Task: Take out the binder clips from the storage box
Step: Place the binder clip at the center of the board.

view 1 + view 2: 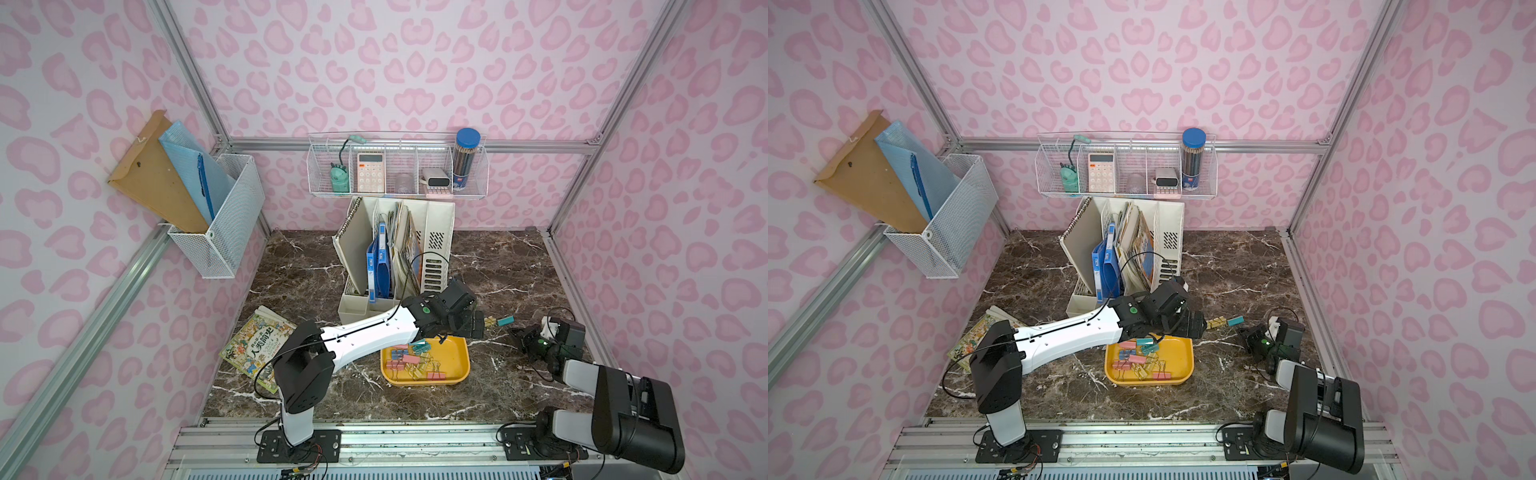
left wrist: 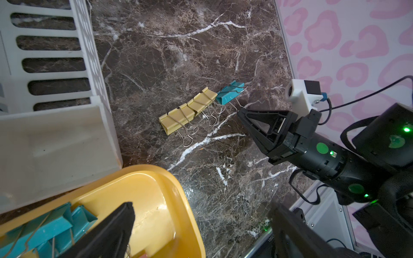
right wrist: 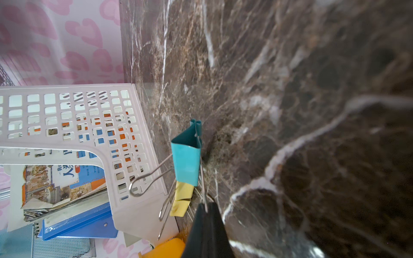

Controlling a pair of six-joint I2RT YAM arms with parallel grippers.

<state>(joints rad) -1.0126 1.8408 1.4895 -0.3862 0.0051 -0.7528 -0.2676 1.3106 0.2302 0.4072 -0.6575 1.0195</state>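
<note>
I should open my right gripper, because the teal clip's lower side meets its shadow on the marble and the clip would rest there if I let go.
The yellow-orange storage box sits mid-table with several pink, yellow and teal binder clips piled in its left half. Beyond its far right corner, two yellow clips and a teal clip lie in a row on the marble. My left gripper hangs open over the box's far right corner with nothing between its fingers. My right gripper is shut on the teal clip's wire handle.
A tall cream file organiser stands just behind the box and the left gripper. A picture book lies at the front left. White wire baskets hang on the back wall and on the left wall. The right wall is close behind my right arm.
</note>
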